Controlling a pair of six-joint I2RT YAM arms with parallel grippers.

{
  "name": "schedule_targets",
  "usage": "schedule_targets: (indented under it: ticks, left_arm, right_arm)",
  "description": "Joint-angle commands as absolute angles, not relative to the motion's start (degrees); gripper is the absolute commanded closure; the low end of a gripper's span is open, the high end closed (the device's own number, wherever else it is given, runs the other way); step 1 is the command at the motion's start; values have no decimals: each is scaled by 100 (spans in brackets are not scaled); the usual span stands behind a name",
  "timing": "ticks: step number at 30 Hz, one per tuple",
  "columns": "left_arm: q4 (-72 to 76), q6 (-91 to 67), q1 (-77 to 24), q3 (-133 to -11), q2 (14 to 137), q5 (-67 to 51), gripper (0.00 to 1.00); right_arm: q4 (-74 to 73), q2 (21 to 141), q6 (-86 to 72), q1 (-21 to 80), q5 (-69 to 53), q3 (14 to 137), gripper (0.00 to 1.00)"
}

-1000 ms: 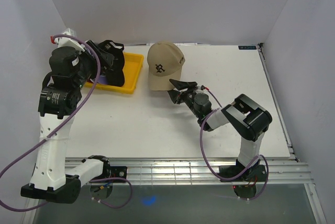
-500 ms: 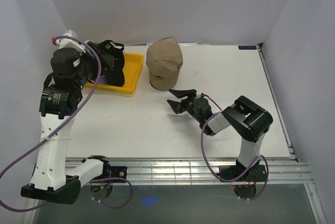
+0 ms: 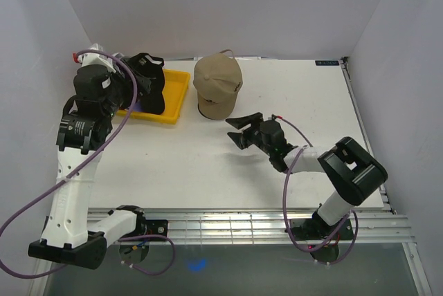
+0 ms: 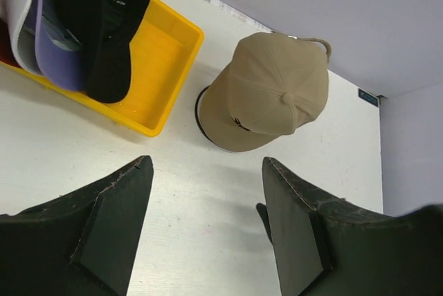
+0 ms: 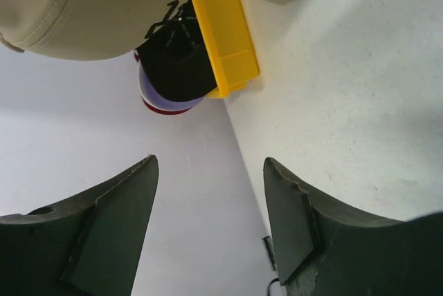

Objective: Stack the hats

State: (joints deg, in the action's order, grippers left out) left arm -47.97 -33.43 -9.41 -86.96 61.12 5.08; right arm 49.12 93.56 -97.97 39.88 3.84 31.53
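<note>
My left gripper has to grab the black cap's open rim edge [image 3: 161, 86] [image 4: 131, 35] beside the cap's brim. The rest of the cap then stays free for handover to my right gripper.
The beige cap [image 3: 218, 87] sits alone on the white table, crown up, just right of the yellow tray [image 3: 176, 102]. It also shows in the left wrist view [image 4: 266, 92]. The black cap [image 4: 97, 26] lies over the lavender cap [image 4: 59, 57] and the white cap [image 4: 17, 12] at the tray. A red edge [image 5: 166, 111] shows under them in the right wrist view. My left gripper [image 4: 206, 163] is open and empty, held high above the table near the tray. My right gripper [image 3: 242, 130] is open and empty, low over the table just in front of the beige cap.
The grey walls close in the table at the back and on both sides. The tray's far left part is hidden behind my left arm [image 3: 86, 116]. Metal rails [image 3: 235, 223] run along the near edge.
My right gripper has let go of the beige cap's brim and drawn back towards the near right. The cap has dropped flat, its logo now turned away. My left arm has shifted slightly.
</note>
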Motion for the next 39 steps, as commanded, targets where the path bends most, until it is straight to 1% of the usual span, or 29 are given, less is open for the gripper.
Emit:
schedule_targets:
  ticks: [1, 3, 4, 6, 7, 9, 11, 13, 17, 18, 19, 25, 28, 33, 39]
  left_arm:
    - [-5053, -3226, -958, -8797, 6405, 1018, 25]
    - [-5098, -3217, -949, -8816, 6565, 1282, 27]
    - [-5080, -3225, -941, -8807, 6713, 1318, 27]
    - [-4958, -3208, -940, -8754, 6890, 1353, 29]
    - [-4914, -3199, -932, -8745, 7117, 1388, 29]
    - [-4887, -3155, -888, -8867, 7399, 1564, 32]
    - [-4808, -3103, -844, -8947, 7802, 1696, 32]
    - [-4746, -2989, -748, -9200, 8285, 1880, 35]
    - [-4773, -2848, -624, -9764, 8954, 2127, 38]
    - [-4825, -2804, -615, -9886, 9287, 2188, 38]
    - [-4860, -2760, -607, -10088, 9429, 2319, 38]
    - [-4878, -2646, -510, -10318, 10220, 2549, 39]
    - [-4816, -2558, -440, -10388, 10493, 2663, 32]
    - [-4492, -2303, -343, -10485, 10775, 2645, 27]
    - [-4500, -2206, -299, -10705, 11214, 2645, 28]
  right_arm:
    - [3246, 8851, -8284, 3841, 255, 3831, 32]
    - [2736, 8605, -7798, 3780, 229, 4165, 33]
    - [2237, 8535, -7326, 3762, 229, 4288, 33]
    - [1795, 8324, -6849, 3753, 316, 4621, 34]
    - [1419, 8262, -6351, 3753, 343, 4745, 34]
    - [1065, 8095, -5873, 3753, 343, 5121, 36]
    - [496, 7955, -5164, 3753, 360, 5395, 36]
    - [11, 7745, -4618, 3753, 404, 5720, 37]
    - [-543, 7314, -4106, 3753, 439, 5915, 37]
    - [-632, 7234, -3913, 3753, 439, 5950, 37]
    - [-729, 7172, -3833, 3753, 448, 6029, 37]
    - [-1204, 6926, -3375, 3762, 255, 6372, 37]
    - [-1318, 6908, -3288, 3762, 167, 6460, 37]
    - [-1388, 6812, -3243, 3779, 79, 6355, 37]
    - [-1494, 6750, -3182, 3779, 123, 6319, 38]
